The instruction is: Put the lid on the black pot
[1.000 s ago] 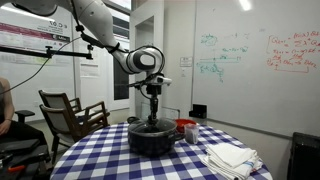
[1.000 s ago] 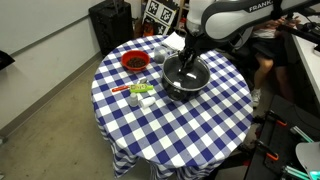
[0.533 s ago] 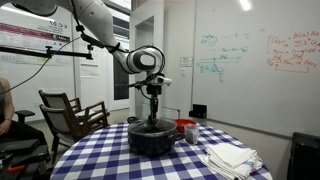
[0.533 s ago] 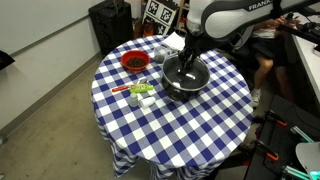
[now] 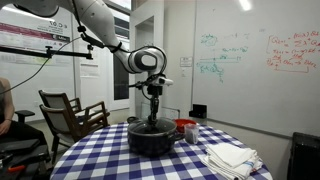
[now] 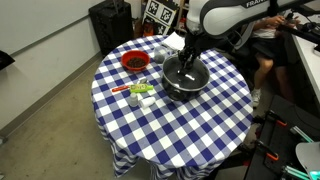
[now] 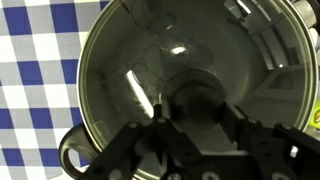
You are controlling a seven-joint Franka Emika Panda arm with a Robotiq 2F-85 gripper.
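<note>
I need to open my gripper now. The lid's edge lies level along the black pot's rim (image 5: 150, 135), so the lid would stay seated there if I let go.
The black pot (image 5: 150, 140) stands on the checked table in both exterior views (image 6: 186, 84). In the wrist view its rim (image 7: 85, 110) and one side handle (image 7: 72, 158) show. The see-through lid (image 7: 150, 55) lies over the pot's mouth, with reflections on the glass. My gripper (image 7: 193, 114) points straight down over the pot's middle, its fingers on either side of the lid's dark knob and touching it. It also shows in both exterior views (image 5: 153, 117) (image 6: 187, 62).
A red bowl (image 6: 134, 62) sits on the table beside the pot; it also shows behind the pot (image 5: 186, 127). Small green and white items (image 6: 140, 92) lie near it. A folded white cloth (image 5: 230, 157) lies on the table. A chair (image 5: 70, 112) stands beside the table.
</note>
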